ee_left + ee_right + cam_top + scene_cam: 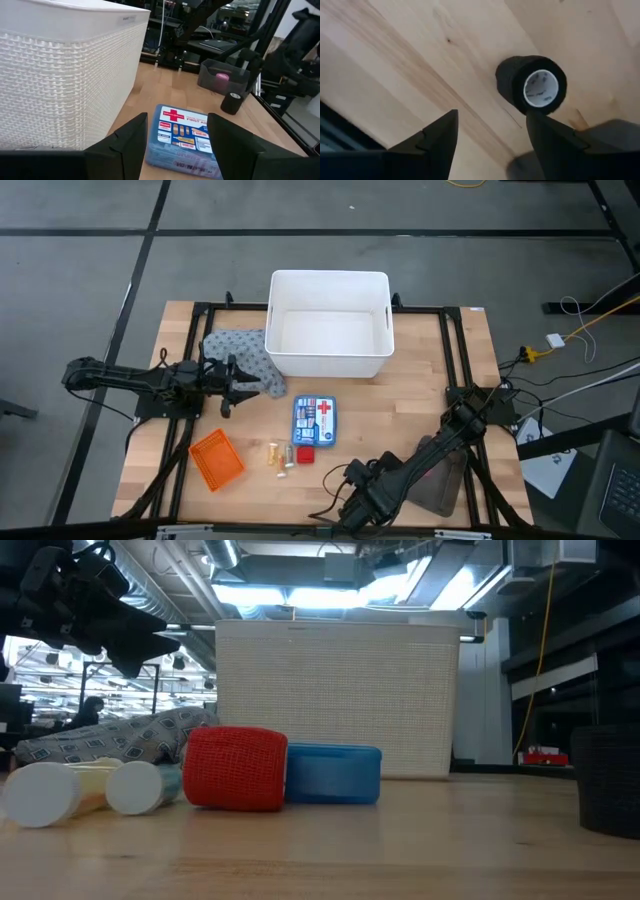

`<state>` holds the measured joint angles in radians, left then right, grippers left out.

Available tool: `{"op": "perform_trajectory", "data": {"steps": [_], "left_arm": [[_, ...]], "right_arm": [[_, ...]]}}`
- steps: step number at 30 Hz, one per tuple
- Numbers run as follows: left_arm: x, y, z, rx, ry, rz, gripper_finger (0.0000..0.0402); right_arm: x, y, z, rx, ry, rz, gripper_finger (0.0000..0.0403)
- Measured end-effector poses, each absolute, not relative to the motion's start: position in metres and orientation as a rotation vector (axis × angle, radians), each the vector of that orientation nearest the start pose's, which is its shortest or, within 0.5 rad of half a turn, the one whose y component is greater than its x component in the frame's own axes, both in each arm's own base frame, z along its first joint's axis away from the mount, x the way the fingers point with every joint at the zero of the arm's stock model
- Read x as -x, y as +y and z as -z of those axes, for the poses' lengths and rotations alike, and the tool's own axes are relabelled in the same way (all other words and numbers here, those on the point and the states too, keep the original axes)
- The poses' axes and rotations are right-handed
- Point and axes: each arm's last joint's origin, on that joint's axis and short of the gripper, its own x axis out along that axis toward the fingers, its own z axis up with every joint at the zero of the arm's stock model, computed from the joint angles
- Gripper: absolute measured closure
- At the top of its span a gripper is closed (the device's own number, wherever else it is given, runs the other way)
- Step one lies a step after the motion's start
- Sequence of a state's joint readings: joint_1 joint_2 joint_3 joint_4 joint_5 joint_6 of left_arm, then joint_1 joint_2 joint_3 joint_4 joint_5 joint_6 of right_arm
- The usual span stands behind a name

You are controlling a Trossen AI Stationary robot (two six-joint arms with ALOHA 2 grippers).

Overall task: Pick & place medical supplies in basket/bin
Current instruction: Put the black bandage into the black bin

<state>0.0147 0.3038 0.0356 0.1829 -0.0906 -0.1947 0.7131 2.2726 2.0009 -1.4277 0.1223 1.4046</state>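
My right gripper needs to lower about 5 cm and move about 3 cm across toward the black roll (532,85) before it closes. Its fingers are over wood, short of the roll, so they would miss if they closed now.
A black tape roll (532,85) stands on end on the wooden table, its white core facing up. My right gripper (491,120) hangs open above the table beside it, pointing down and touching nothing. My left gripper (176,131) waits open and level near the grey speckled cloth (240,358), which lies against the white bin (328,323). A red roll (305,454) and small yellowish vials (277,457) lie near the blue first-aid box (314,421). The orange basket (216,458) sits at the near left. A pink roll (221,76) rests in a grey tray (220,70).
The grey tray (440,480) lies under my right arm at the near right. The first-aid box (182,137) lies flat just ahead of my left fingers. Black frame rails (455,360) run along the table's sides. Bare wood shows between the bin and the right rail.
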Motion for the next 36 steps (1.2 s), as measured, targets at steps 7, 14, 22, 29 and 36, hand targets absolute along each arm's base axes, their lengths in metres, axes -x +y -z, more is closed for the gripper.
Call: {"op": "perform_trajectory", "data": {"steps": [7, 14, 22, 29, 36], "left_arm": [[-0.116, 0.005, -0.167, 0.186, 0.075, -0.119, 0.0201], [-0.116, 0.005, -0.167, 0.186, 0.076, -0.119, 0.0201], [-0.116, 0.005, -0.165, 0.182, 0.096, -0.121, 0.0201], [-0.116, 0.005, -0.164, 0.182, 0.102, -0.121, 0.0201], [-0.116, 0.005, -0.164, 0.181, 0.100, -0.137, 0.0201]], "right_arm": [[-0.327, 0.274, -0.189, -0.364, 1.458, 0.690, 0.0177], [-0.331, 0.269, -0.189, -0.343, 1.435, 0.695, 0.0177], [-0.335, 0.265, -0.189, -0.349, 1.426, 0.700, 0.0177], [-0.332, 0.263, -0.179, -0.335, 1.438, 0.726, 0.0177], [-0.328, 0.260, -0.153, -0.339, 1.461, 0.716, 0.0177]]}}
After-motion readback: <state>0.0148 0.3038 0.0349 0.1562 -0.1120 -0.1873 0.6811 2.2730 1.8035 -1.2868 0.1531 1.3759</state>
